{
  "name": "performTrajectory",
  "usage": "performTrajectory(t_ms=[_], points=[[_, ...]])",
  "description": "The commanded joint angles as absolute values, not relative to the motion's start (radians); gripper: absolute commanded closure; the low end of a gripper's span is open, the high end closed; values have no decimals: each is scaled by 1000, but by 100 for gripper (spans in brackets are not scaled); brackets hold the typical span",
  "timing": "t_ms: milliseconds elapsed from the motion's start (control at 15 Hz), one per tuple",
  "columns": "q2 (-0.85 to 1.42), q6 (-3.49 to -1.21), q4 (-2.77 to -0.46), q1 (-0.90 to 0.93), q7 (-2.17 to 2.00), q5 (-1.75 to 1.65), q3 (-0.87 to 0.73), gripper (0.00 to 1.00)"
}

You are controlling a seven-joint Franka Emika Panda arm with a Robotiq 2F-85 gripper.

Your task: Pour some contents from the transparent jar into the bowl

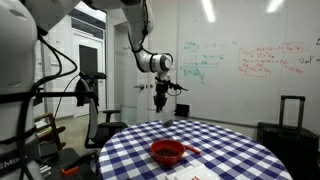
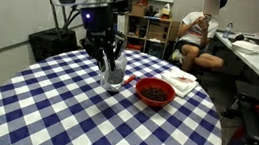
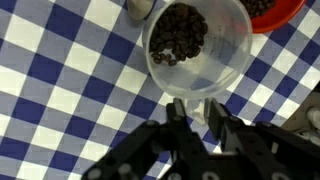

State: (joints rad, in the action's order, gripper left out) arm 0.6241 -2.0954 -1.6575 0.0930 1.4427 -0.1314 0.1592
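Observation:
The transparent jar's bottom [image 1: 167, 122] [image 3: 178, 33] is above the checked cloth, so the robot's gripper needs to bring the jar down before it lets go.
The transparent jar [image 3: 222, 52] is a clear cylinder with dark pieces in its bottom. In the wrist view I look down into its open mouth. My gripper [image 3: 196, 108] is shut on the jar's handle, one finger on each side of it. In both exterior views the gripper [image 2: 110, 62] [image 1: 163, 101] points down and holds the jar [image 2: 114, 79] [image 1: 165, 114] upright, at or just above the tablecloth. The red bowl [image 2: 154, 91] [image 1: 168, 152] stands on the table right beside the jar, with dark contents inside. Its rim shows in the wrist view [image 3: 278, 10].
The round table has a blue-and-white checked cloth [image 2: 63, 114]. A white napkin [image 2: 182, 81] lies behind the bowl. A small round object [image 3: 140, 7] sits at the wrist view's top edge. A person [image 2: 197, 36] sits at the back, and a black suitcase [image 1: 290, 122] stands by the whiteboard.

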Motion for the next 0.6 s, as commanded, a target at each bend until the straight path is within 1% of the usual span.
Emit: performTrajectory(t_ms=[0, 533], points=[[703, -2049, -1580, 120, 1433, -141, 180, 93], [799, -2040, -1543, 154, 1429, -144, 189, 93]])
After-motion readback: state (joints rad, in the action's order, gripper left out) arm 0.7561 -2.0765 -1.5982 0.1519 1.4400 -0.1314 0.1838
